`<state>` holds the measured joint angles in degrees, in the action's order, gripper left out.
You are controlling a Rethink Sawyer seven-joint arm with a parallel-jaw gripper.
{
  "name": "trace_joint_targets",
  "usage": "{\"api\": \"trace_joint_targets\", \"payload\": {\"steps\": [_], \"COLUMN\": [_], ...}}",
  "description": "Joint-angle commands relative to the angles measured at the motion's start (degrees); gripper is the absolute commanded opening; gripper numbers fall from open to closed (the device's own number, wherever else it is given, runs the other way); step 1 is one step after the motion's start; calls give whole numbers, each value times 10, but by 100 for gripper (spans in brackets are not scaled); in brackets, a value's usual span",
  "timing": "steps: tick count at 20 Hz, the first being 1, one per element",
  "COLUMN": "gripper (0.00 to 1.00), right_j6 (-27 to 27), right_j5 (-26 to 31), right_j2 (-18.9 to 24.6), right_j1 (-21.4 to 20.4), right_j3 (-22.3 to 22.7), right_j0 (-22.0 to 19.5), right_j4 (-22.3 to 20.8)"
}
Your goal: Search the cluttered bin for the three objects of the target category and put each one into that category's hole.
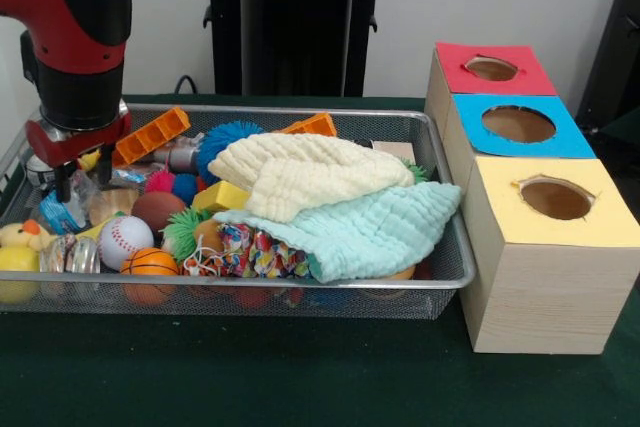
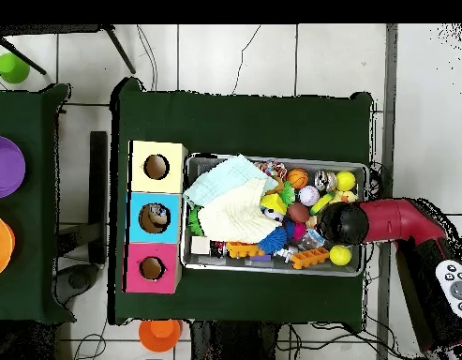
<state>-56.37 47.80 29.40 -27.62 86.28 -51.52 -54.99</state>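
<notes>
My gripper picks up the small clear water bottle by its blue-labelled body [image 1: 62, 211] next, to drop the bottle into its category's hole.
The silver wire-mesh bin [image 1: 300, 113] is full of toys; it also shows in the overhead view [image 2: 276, 267]. My gripper [image 1: 83, 182] reaches down into its left end, fingers apart, straddling crinkled clear plastic. Just below the fingers lies a little clear bottle with a blue label [image 1: 58, 215]. A clear rounded cup [image 1: 70, 253] lies beside a baseball at the front left. In the overhead view my arm [image 2: 345, 223] hides the gripper. The blue-surround hole [image 1: 518, 124] is the middle one on the wooden boxes, and something pale shows inside it from overhead [image 2: 155, 217].
A cream cloth [image 1: 300, 172] and a mint cloth [image 1: 360, 232] cover the bin's middle and right. A baseball [image 1: 125, 239], a small basketball [image 1: 150, 263] and orange blocks [image 1: 150, 135] crowd the left. The red hole [image 1: 491, 68] and yellow hole [image 1: 556, 198] flank the blue one.
</notes>
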Motion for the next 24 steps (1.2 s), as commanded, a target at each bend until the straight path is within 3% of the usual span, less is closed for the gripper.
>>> {"api": "trace_joint_targets", "payload": {"steps": [1,9,10,24], "gripper": [100,100,0,0], "right_j6": [123,120,120,123], "right_j5": [35,43,42,38], "right_j2": [-13,-21,-22,-16], "right_j1": [30,37,37,38], "right_j3": [-10,-19,-19,-13], "right_j0": [-2,8,8,1], "right_j4": [-18,-27,-28,-16]}}
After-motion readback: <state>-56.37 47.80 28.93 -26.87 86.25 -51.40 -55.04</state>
